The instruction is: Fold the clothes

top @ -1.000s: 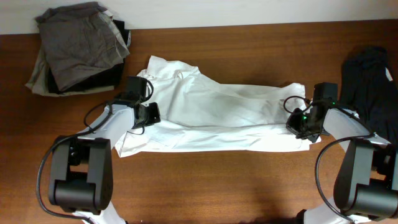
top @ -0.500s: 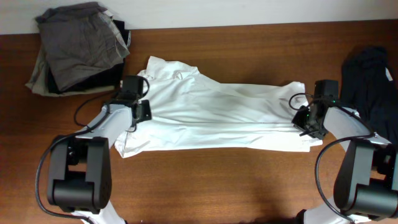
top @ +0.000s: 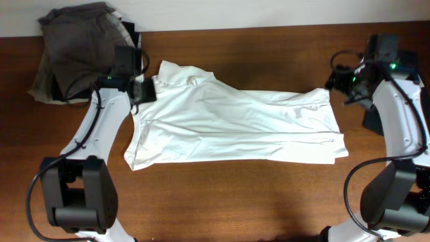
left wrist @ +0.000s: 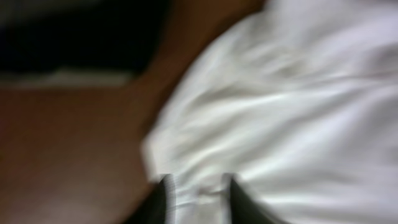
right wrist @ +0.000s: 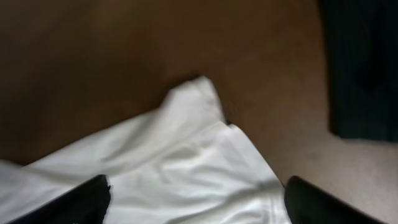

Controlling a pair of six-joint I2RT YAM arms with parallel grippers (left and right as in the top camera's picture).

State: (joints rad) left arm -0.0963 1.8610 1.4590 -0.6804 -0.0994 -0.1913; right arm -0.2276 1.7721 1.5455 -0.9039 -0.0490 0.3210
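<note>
My left gripper picks up the white shirt (top: 232, 121) by its back edge at the sleeve (top: 161, 78) next, to fold that edge inward.
A white shirt (top: 235, 124) lies flattened on the wooden table (top: 235, 195), folded lengthwise, collar at the back left. My left gripper (top: 142, 91) is at the shirt's back left edge by the collar. In the blurred left wrist view its fingers (left wrist: 163, 200) stand a little apart over white shirt cloth (left wrist: 292, 106). My right gripper (top: 346, 81) hovers just past the shirt's back right corner. Its dark fingers (right wrist: 84, 200) are spread wide above the shirt's corner (right wrist: 199, 155), holding nothing.
A pile of folded grey and dark clothes (top: 84, 50) sits at the back left corner, close to my left arm. A dark garment (top: 373, 119) lies at the right edge, partly under my right arm, and shows as a dark garment (right wrist: 360, 62) beside the shirt's corner.
Both grippers let go of the shirt and opened. The left one moved back and left, the right one back and right. The shirt's top layer now lies flat.
</note>
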